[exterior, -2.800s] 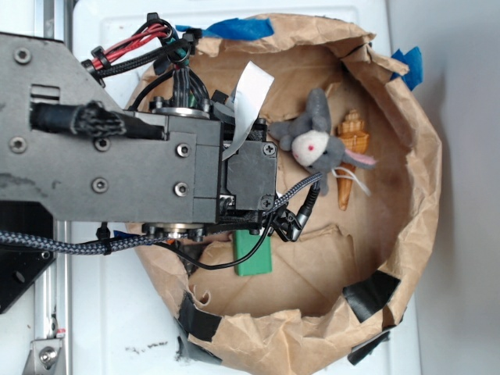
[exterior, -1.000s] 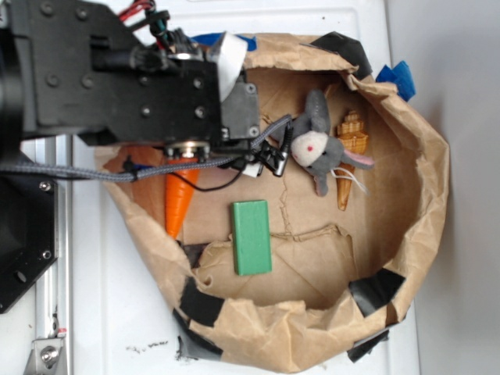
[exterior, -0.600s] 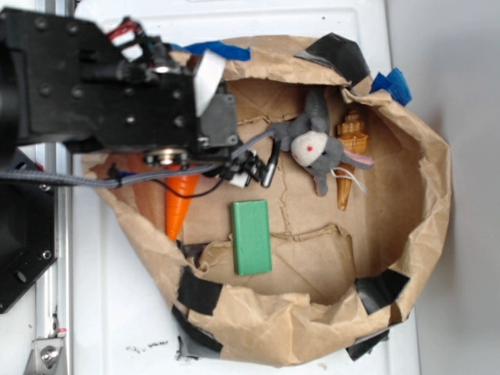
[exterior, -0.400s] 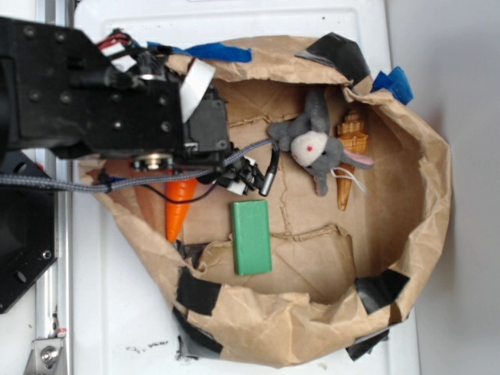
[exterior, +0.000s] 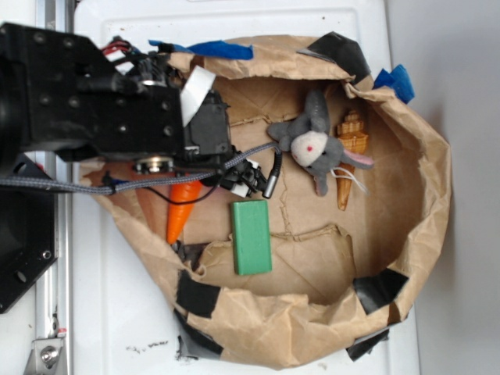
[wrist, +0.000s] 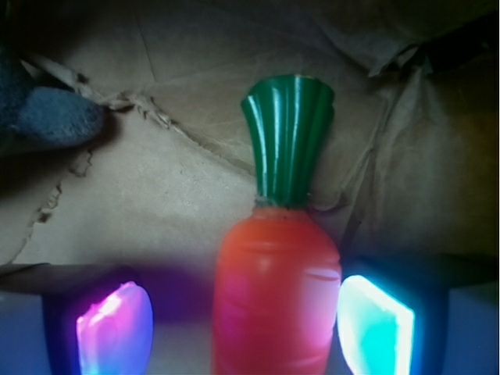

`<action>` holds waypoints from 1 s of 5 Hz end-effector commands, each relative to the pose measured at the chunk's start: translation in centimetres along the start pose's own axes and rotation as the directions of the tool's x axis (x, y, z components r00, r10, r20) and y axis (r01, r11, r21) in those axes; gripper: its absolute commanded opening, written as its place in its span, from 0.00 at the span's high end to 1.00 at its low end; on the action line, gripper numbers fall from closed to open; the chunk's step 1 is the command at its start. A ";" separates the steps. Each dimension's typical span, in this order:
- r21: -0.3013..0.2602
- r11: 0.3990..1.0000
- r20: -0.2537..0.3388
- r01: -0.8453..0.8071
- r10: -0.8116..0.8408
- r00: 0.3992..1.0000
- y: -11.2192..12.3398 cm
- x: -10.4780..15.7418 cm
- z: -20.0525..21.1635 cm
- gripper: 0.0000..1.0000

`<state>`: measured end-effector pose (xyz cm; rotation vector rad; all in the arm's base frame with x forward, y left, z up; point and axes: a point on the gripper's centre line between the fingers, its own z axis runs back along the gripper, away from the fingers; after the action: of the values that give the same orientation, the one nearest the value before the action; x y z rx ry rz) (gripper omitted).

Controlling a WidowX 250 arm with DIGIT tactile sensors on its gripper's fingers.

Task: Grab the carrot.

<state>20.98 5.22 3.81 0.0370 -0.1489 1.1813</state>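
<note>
The gripper grabs the thick orange body of the carrot point(exterior: 181, 212) below its green stem next, to lift it from the paper basin.
The carrot point(exterior: 181, 212) lies at the left side of the brown paper basin point(exterior: 426, 234), its orange tip pointing toward the near rim and its thick end hidden under my black arm point(exterior: 117, 109). In the wrist view the carrot point(wrist: 277, 289) stands between my fingers, green stem point(wrist: 287, 137) pointing away. My gripper point(wrist: 244, 328) is open around it. The cyan-lit right pad point(wrist: 375, 324) sits right against the carrot's side, and the magenta-lit left pad point(wrist: 113, 328) stands apart from it with a clear gap.
A green block point(exterior: 251, 237) lies just right of the carrot. A grey plush mouse point(exterior: 312, 147) and a tan spiral seashell point(exterior: 349, 156) rest farther right. Crumpled paper walls ring the basin, with black tape point(exterior: 197, 295) at the near rim.
The arm has moved from the basin's middle to its left side, uncovering the green block, and now sits over the carrot's thick end. In the last half second it shifted only slightly.
</note>
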 end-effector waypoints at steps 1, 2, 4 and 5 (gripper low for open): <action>-0.017 1.000 0.019 -0.016 0.016 1.000 0.3 0.4 -1.3 0.00; -0.012 1.000 0.018 -0.002 0.002 1.000 0.2 0.1 -1.9 0.00; -0.046 0.998 0.009 0.048 -0.048 0.999 0.0 0.6 -1.1 1.00; -0.063 0.994 0.027 0.093 -0.091 0.995 -0.2 0.6 -0.6 1.00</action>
<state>21.70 4.98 2.77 0.0096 -0.1756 1.0730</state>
